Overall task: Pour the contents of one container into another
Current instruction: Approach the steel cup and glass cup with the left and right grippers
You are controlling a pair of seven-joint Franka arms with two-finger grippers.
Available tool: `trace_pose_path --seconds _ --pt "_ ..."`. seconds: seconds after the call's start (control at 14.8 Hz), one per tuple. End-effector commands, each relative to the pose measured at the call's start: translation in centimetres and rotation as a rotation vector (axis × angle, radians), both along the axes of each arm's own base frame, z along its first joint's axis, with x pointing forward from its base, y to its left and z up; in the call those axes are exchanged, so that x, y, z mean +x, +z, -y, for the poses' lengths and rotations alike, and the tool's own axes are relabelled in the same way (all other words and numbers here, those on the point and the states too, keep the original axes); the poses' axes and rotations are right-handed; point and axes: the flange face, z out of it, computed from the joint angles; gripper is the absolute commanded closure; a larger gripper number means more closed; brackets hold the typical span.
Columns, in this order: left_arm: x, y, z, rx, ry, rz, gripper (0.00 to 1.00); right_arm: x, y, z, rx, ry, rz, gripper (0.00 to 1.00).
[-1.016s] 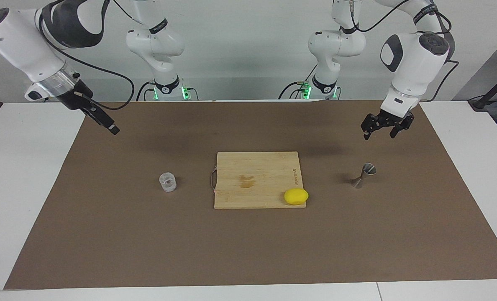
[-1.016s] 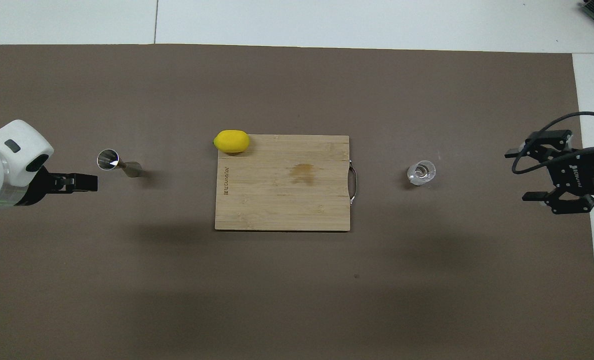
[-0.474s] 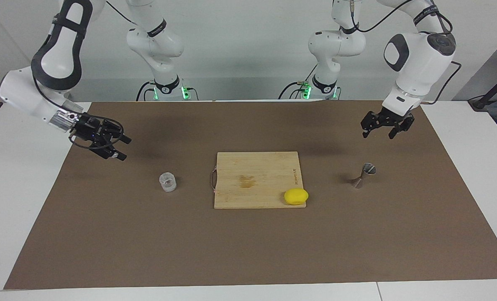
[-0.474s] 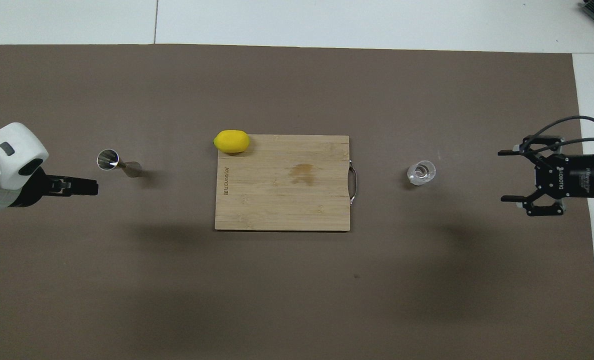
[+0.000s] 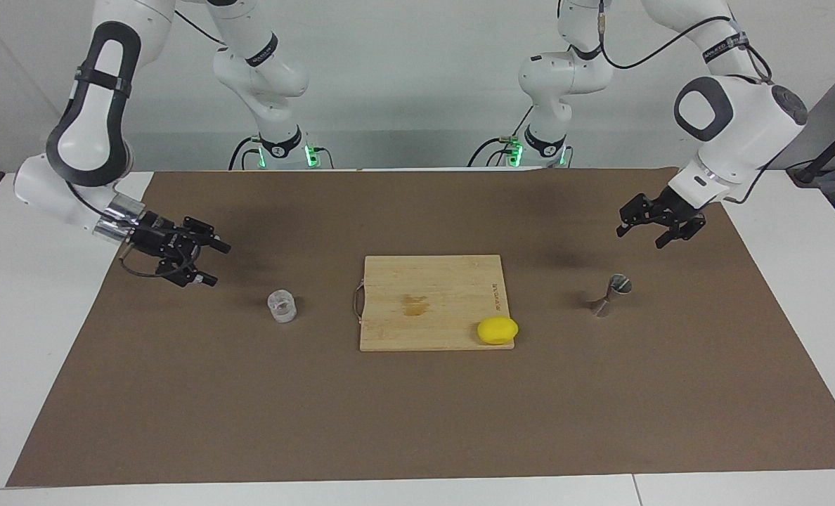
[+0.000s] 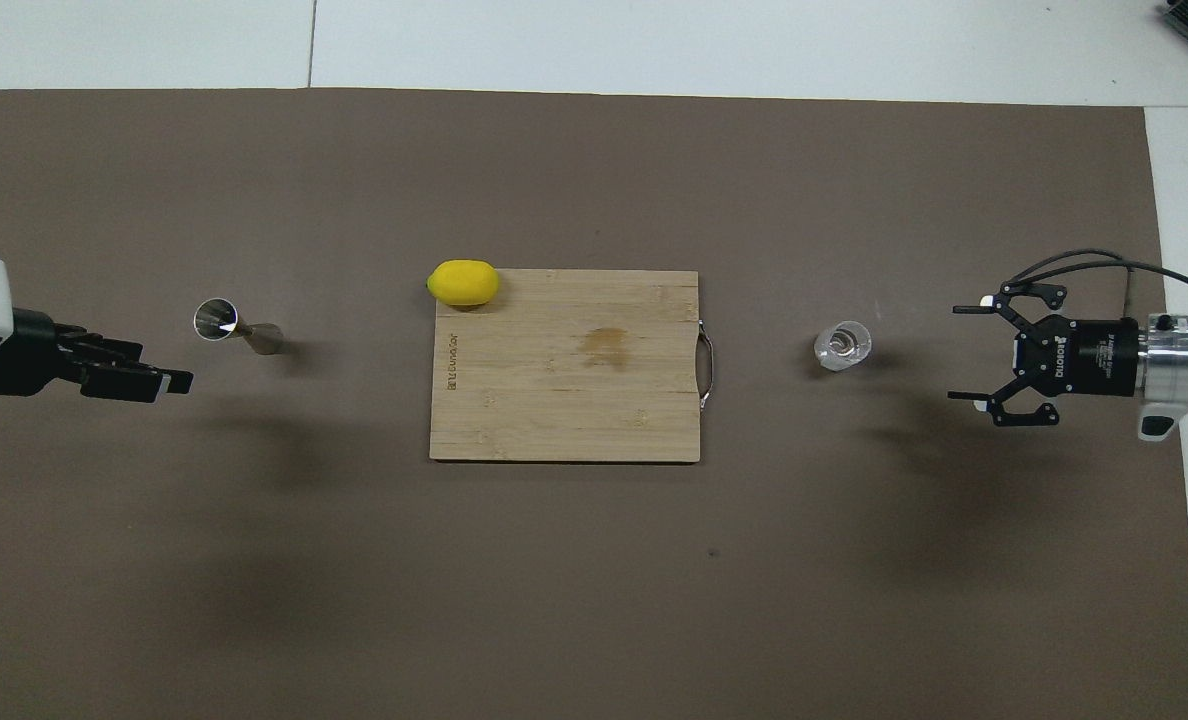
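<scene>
Next, my right gripper grabs the clear squat cup around its round body (image 6: 842, 347) to pour between the containers.
The small clear cup (image 5: 282, 306) stands on the brown mat toward the right arm's end of the table; it also shows in the overhead view (image 6: 843, 345). My right gripper (image 5: 217, 265) is open and empty, turned level and low over the mat. It is beside the cup with a gap between them, its open fingers facing the cup in the overhead view (image 6: 957, 353). The steel hourglass jigger (image 5: 611, 295) stands toward the left arm's end (image 6: 239, 328). My left gripper (image 5: 641, 234) (image 6: 169, 378) is open and empty, raised over the mat beside the jigger.
A wooden cutting board (image 5: 424, 281) lies in the middle of the mat (image 6: 564, 400), between cup and jigger. A yellow lemon (image 5: 497, 330) sits on the board's corner farthest from the robots, on the jigger's side (image 6: 464, 282).
My right gripper came down from high up, turned level and moved in toward the cup. My left gripper drifted a little toward its own end of the table. Cup and jigger have not moved.
</scene>
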Motion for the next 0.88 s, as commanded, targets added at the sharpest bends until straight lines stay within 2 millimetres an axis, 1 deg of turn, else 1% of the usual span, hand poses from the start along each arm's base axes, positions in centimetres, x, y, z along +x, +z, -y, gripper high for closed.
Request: trace_pose_path --seconds 0.0,0.07,0.14,0.2,0.41,0.47,0.54,0.61,0.68,0.81 --pt "1.8 0.4 -2.5 -0.173 -0.099 0.033 0.0 0.7 -1.6 -0.1 0.077 -0.041 -0.033 0.0" --pt "2.4 0.2 -3.2 -0.223 -0.113 0.04 0.0 0.6 -2.3 -0.6 0.116 -0.029 -0.052 0.0" --pt "2.7 -0.2 -4.0 -0.268 -0.129 0.078 0.0 0.6 -2.9 -0.7 0.127 -0.021 -0.066 0.0" --pt "3.1 -0.5 -4.4 -0.304 -0.159 0.135 0.0 0.5 -3.5 -0.7 0.133 -0.022 -0.073 0.0" --pt "4.0 -2.0 -4.8 -0.38 -0.237 0.262 0.0 0.5 -5.5 -1.1 0.144 -0.015 -0.098 0.0" --pt "4.0 -2.4 -4.8 -0.401 -0.269 0.293 0.0 0.8 -5.6 -1.3 0.145 -0.012 -0.101 0.0" --pt "4.0 -3.4 -4.8 -0.442 -0.284 0.301 0.0 0.9 -6.0 -1.5 0.158 -0.02 -0.113 0.0" --pt "4.0 -4.3 -5.4 -0.477 -0.276 0.316 0.0 1.2 -6.5 -1.8 0.184 -0.038 -0.115 0.0" --pt "4.0 -4.7 -6.1 -0.494 -0.282 0.363 0.0 1.3 -7.2 -2.0 0.201 -0.049 -0.123 0.0" --pt "4.2 -5.8 -7.7 -0.533 -0.301 0.49 0.0 2.0 -7.5 -2.3 0.201 -0.047 -0.124 0.0"
